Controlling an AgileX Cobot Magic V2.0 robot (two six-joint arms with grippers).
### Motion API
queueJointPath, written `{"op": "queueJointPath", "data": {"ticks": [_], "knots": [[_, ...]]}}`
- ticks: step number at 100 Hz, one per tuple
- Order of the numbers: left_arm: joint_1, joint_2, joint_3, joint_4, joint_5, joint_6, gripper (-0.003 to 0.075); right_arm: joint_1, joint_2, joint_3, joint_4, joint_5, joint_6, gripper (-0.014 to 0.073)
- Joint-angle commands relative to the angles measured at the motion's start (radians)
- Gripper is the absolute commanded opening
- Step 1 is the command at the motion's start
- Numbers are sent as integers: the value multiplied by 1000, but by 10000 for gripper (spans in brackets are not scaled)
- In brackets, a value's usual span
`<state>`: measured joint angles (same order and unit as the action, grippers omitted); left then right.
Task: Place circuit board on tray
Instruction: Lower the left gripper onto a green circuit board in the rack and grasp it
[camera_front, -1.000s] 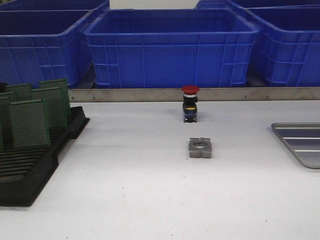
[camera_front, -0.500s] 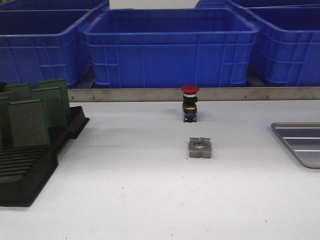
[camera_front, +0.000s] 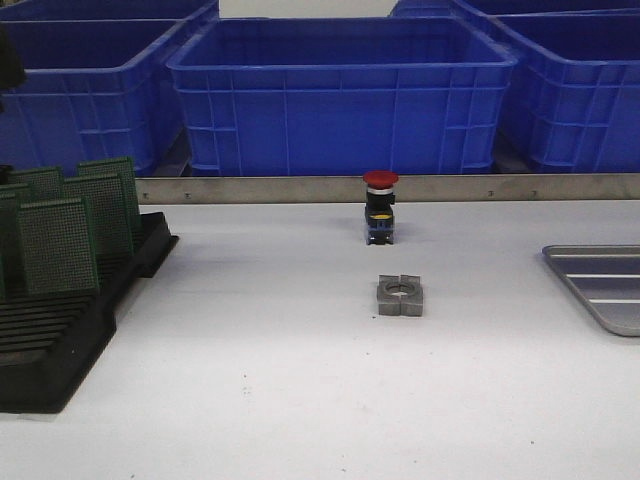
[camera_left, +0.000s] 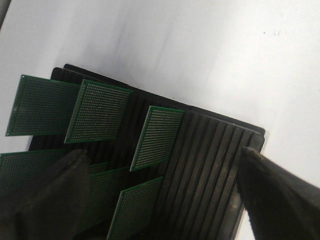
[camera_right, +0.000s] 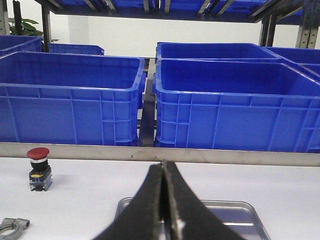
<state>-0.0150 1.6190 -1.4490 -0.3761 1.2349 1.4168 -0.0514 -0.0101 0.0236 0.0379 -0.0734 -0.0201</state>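
The left gripper grabs the circuit board by its exposed top edge (camera_front: 54, 203) next, since its bottom sits in the rack's slot (camera_front: 62, 294) with other boards close by.
Several green perforated circuit boards (camera_front: 58, 245) stand upright in the black slotted rack (camera_front: 60, 345) at the table's left. In the left wrist view my left gripper (camera_left: 162, 197) is open and empty above the rack (camera_left: 210, 165), its fingers (camera_left: 280, 200) spread to either side of the boards (camera_left: 157, 137). The grey metal tray (camera_front: 600, 290) lies at the table's right edge. In the right wrist view my right gripper (camera_right: 162, 172) is shut and empty, over the near part of the tray (camera_right: 240, 212).
A red-capped push button (camera_front: 381, 208) and a grey metal clamp block (camera_front: 401, 296) stand mid-table. Big blue bins (camera_front: 340, 95) line the back behind a metal rail (camera_front: 400, 188). A dark piece of my left arm (camera_front: 8, 60) shows at the front view's upper left edge.
A dark piece of my left arm has come into the front view at the upper left edge. Nothing on the table has moved.
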Motion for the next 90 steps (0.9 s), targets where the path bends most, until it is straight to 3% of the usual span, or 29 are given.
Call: {"op": "queueJointPath", "data": {"ticks": [1, 23, 90], "knots": [[-1, -8, -34, -49, 1, 87, 565, -7, -17, 10, -10, -72, 0, -68], [-1, 61, -34, -49, -6, 158, 565, -7, -17, 10, -10, -72, 0, -68], [-1, 223, -34, -47, -55, 159, 564, -7, -17, 10, -10, -72, 0, -68]]}}
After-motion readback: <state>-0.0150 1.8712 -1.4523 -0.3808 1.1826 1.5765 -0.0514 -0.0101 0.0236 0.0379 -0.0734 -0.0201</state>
